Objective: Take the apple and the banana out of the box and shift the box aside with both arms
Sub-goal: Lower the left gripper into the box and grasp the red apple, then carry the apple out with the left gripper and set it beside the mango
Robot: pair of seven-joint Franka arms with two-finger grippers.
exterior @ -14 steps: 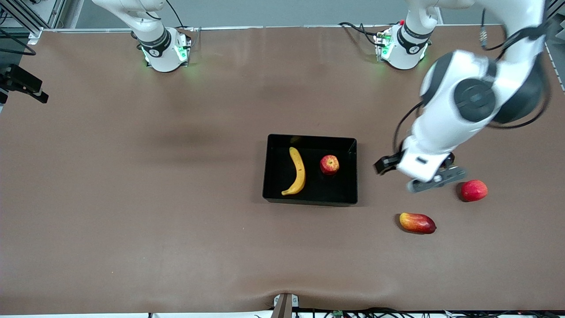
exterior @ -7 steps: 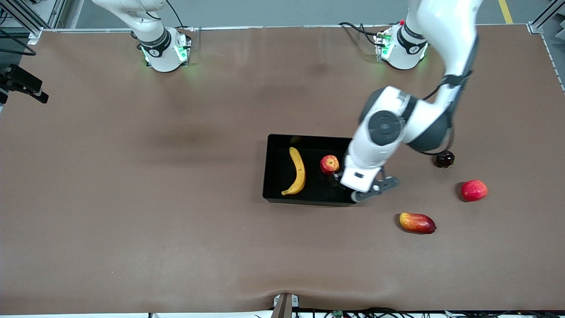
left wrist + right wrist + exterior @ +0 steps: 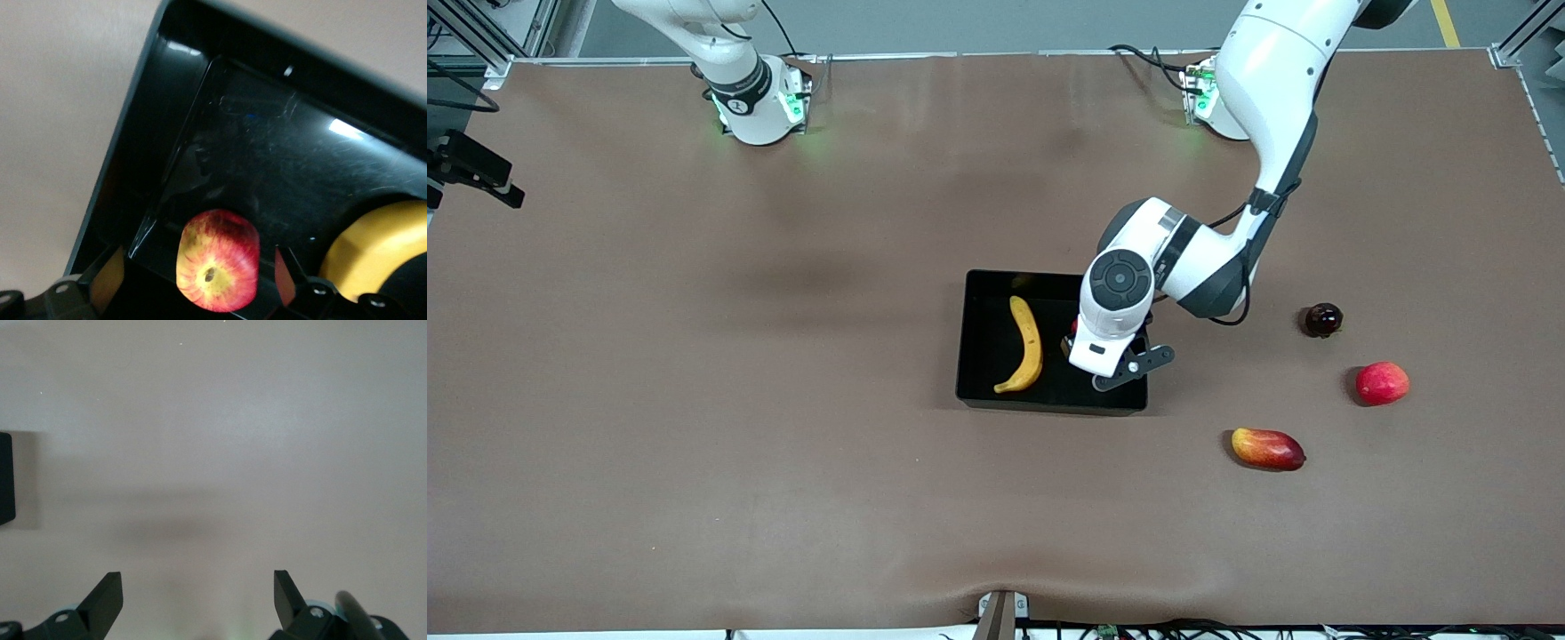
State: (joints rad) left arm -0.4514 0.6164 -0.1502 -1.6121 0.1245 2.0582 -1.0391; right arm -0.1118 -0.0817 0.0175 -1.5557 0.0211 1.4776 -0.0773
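Observation:
The apple is to come out of the black box [image 3: 253,133]. My left gripper next needs to grab the apple by its rounded body [image 3: 217,260].
The black box [image 3: 980,307] lies mid-table with the yellow banana [image 3: 1030,345] inside it. In the left wrist view the red and yellow apple [image 3: 217,260] sits on the box floor [image 3: 280,153] beside the banana [image 3: 373,247]. My left gripper [image 3: 198,268] hangs open over the box with one finger on each side of the apple, a gap on both sides. In the front view the left hand [image 3: 1113,342] covers the apple. My right gripper [image 3: 199,588] is open over bare table, holding nothing; that arm waits.
Toward the left arm's end of the table lie a red round fruit [image 3: 1382,383], a red-yellow mango [image 3: 1267,448] and a small dark round fruit [image 3: 1322,319]. A black device [image 3: 471,167] sits at the right arm's end.
The left arm has swung from beside the red round fruit over to the box and now hangs over the apple. The dark round fruit has come into view. The right arm is unmoved.

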